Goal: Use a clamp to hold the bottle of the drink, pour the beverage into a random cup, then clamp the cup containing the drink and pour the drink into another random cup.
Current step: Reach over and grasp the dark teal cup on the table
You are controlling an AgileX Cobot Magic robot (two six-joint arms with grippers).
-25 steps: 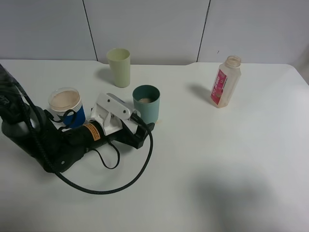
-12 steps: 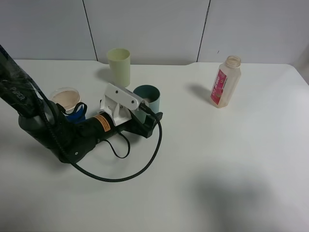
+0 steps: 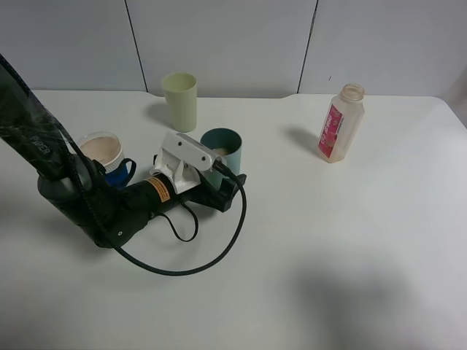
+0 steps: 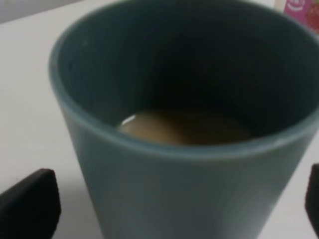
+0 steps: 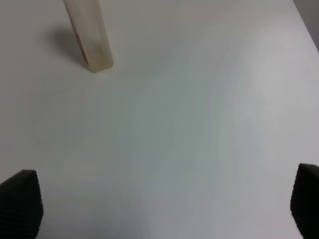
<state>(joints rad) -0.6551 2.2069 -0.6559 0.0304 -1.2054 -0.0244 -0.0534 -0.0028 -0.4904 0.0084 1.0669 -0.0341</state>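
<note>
Next, my left gripper grabs the teal cup by its outer side (image 3: 233, 165), leaving the teal cup's rim free to pour into the blue cup (image 3: 117, 173).
A teal cup (image 3: 222, 148) stands mid-table and holds a little tan drink (image 4: 184, 125). My left gripper (image 3: 221, 181) is open with its jaws on either side of the cup's lower body; in the left wrist view (image 4: 169, 211) the cup (image 4: 174, 184) fills the frame and both fingertips (image 4: 27, 204) stand apart from its wall. The pink-labelled bottle (image 3: 340, 122) stands upright at the far right, uncapped. My right gripper (image 5: 162, 204) is open and empty above bare table, with the bottle (image 5: 90, 37) ahead of it. It is out of the exterior view.
A pale green cup (image 3: 179, 100) stands behind the teal cup. A blue cup with a white rim (image 3: 100, 151), holding tan drink, stands left of it beside my left arm. The arm's black cable (image 3: 197, 255) loops over the table in front.
My left arm has moved forward and to the right, bringing its open jaws up around the teal cup. The cups and the bottle have not moved.
</note>
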